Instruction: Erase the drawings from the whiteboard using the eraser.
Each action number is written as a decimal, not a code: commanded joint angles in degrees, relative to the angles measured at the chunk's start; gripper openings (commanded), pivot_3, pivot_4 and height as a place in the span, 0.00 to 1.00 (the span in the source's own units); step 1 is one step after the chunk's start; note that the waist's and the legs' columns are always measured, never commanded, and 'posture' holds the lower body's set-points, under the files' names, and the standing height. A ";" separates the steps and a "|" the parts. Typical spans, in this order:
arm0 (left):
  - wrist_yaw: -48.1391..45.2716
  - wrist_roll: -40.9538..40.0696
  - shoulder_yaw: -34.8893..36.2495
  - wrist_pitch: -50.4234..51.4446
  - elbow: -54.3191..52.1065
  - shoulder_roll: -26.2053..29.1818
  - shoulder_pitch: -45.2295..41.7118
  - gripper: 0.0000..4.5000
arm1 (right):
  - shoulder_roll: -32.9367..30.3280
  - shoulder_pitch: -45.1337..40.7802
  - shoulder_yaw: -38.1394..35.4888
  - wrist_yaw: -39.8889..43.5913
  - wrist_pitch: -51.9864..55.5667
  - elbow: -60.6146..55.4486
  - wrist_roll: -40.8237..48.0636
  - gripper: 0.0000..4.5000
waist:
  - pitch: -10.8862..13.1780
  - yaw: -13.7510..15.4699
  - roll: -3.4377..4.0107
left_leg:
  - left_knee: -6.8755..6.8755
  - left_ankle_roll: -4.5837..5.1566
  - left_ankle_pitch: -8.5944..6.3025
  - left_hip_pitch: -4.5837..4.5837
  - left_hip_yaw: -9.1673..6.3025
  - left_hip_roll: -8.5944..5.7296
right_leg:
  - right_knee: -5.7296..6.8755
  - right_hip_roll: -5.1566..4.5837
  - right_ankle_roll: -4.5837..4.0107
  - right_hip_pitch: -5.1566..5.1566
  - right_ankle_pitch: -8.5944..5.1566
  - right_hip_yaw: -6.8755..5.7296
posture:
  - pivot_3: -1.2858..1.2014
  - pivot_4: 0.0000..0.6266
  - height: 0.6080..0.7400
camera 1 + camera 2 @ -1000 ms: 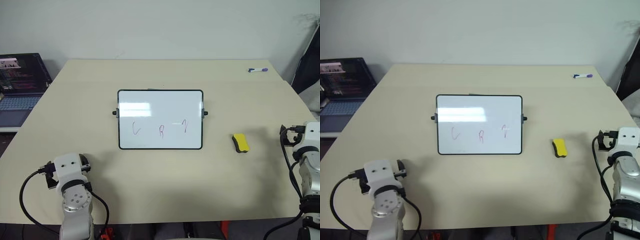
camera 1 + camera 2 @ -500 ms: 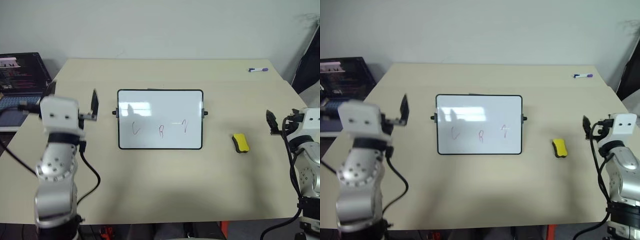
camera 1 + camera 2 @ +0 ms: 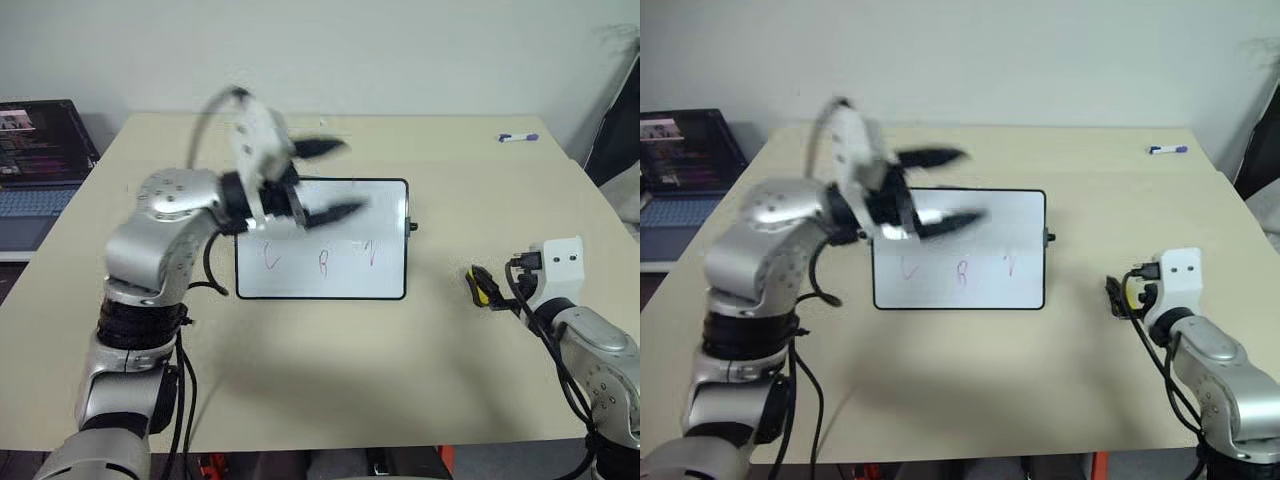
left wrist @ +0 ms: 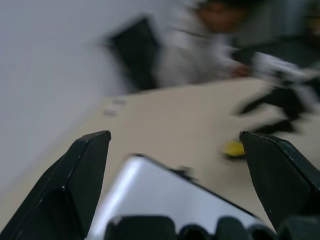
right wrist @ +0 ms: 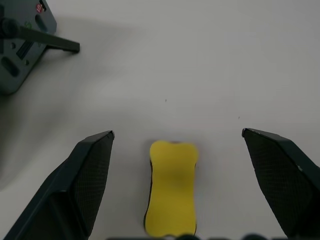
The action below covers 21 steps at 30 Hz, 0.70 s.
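Observation:
I should lower my right gripper first before closing it on the yellow eraser [image 3: 481, 285]. Its fingers stop above the eraser, so they would miss the eraser if I closed now.
The whiteboard [image 3: 320, 240] stands mid-table, bearing the drawings: a dark C [image 3: 270, 256], a reddish R [image 3: 323, 262] and a reddish 7-like stroke [image 3: 370, 252]. My left gripper [image 3: 335, 180] hovers open and blurred above the board's upper edge, holding nothing. To the board's right lies the yellow eraser [image 3: 481, 285]. My right gripper [image 5: 177, 134] is open just above the table, and the eraser [image 5: 171, 187] lies between its two fingers, apart from both. The left wrist view takes in the whiteboard [image 4: 165, 195] and the eraser [image 4: 234, 148].
A laptop [image 3: 40, 150] sits off the table's left edge. A purple-capped marker [image 3: 516, 138] lies at the far right corner. A person [image 4: 200, 45] sits beyond the table in the left wrist view.
My left arm swung up from the table's left side to above the whiteboard. My right gripper moved left and now straddles the eraser. Board and eraser stayed put.

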 commanded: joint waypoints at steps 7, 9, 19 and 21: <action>-14.72 5.81 -10.21 -11.48 8.04 -3.57 -5.22 1.00 | 2.10 -1.27 3.63 -1.41 -2.51 2.37 -4.72 1.00 | 0.06 0.09 -0.01 | 0.05 0.02 0.00 0.00 -0.04 0.01 | 0.07 0.18 -0.01 -0.02 0.00 0.02 | 0.52 0.24 1.00; -15.74 7.85 -11.73 -14.59 9.38 -4.21 -4.97 1.00 | 1.69 -1.60 5.00 -1.29 -4.13 4.29 -6.64 1.00 | 0.06 0.08 -0.02 | 0.04 0.03 0.00 -0.01 -0.02 0.00 | 0.06 0.18 -0.01 -0.04 0.00 0.06 | 0.52 0.24 1.00; -18.29 9.94 -12.55 -17.15 9.53 -3.74 -3.57 1.00 | 3.33 -3.12 4.69 -0.40 -7.93 11.14 -9.83 1.00 | 0.06 0.13 -0.02 | 0.12 0.03 0.00 -0.48 -0.08 0.03 | 0.10 0.22 -0.02 -0.40 0.00 0.03 | 0.52 0.24 1.00; -18.54 10.07 -12.42 -17.14 9.17 -3.25 -3.12 1.00 | 3.83 -3.16 4.28 -0.41 -8.57 11.84 -9.85 0.96 | 0.06 0.14 -0.01 | 0.15 0.04 0.01 -0.64 -0.05 0.02 | 0.20 0.22 -0.02 -0.60 0.01 0.06 | 0.52 0.24 1.00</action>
